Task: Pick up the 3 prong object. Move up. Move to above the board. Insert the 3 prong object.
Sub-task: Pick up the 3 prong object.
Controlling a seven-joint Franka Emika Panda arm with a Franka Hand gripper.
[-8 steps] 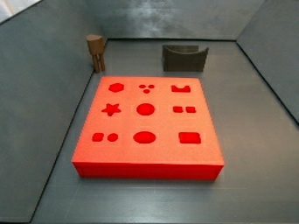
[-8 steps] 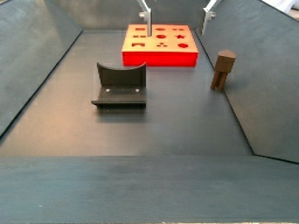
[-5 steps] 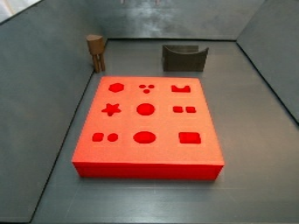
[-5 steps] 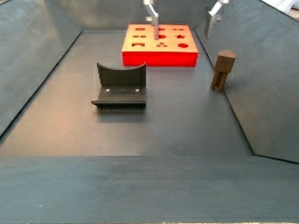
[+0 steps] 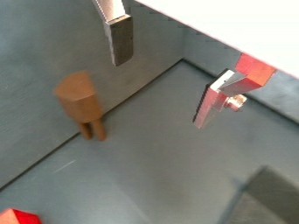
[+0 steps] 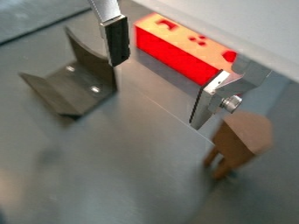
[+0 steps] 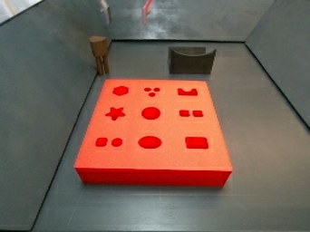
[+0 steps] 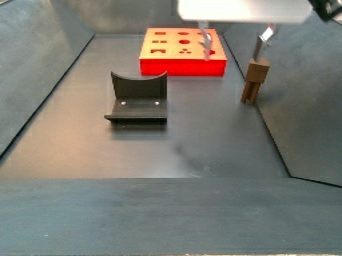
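The brown peg's prongs need to stay free to enter the board (image 7: pixel 154 173), so my gripper should next grab the peg by its thick upper body (image 7: pixel 100 43).
The 3 prong object (image 7: pixel 98 54) is a small brown peg that stands upright on the grey floor beside the far left corner of the board (image 7: pixel 154 173). The board is a flat red block with shaped cut-outs. My gripper (image 8: pixel 235 42) hangs open in the air above the floor, near the peg (image 8: pixel 254 80) and apart from it. In both wrist views the peg (image 5: pixel 79 101) (image 6: pixel 242 140) stands outside the two silver fingers (image 5: pixel 121 39), not between them. Nothing is held. The gripper's fingertips (image 7: pixel 105 7) just show at the top of a side view.
The dark fixture (image 7: pixel 191 60) stands on the floor beyond the board's far edge and also shows in a wrist view (image 6: pixel 70 83). Grey walls close in the floor on all sides; the peg stands close to one wall (image 8: pixel 301 90).
The gripper has come down and moved from over the board's far end towards the peg; its body now shows in one side view and its fingertips in the other. Peg, board and fixture are unmoved.
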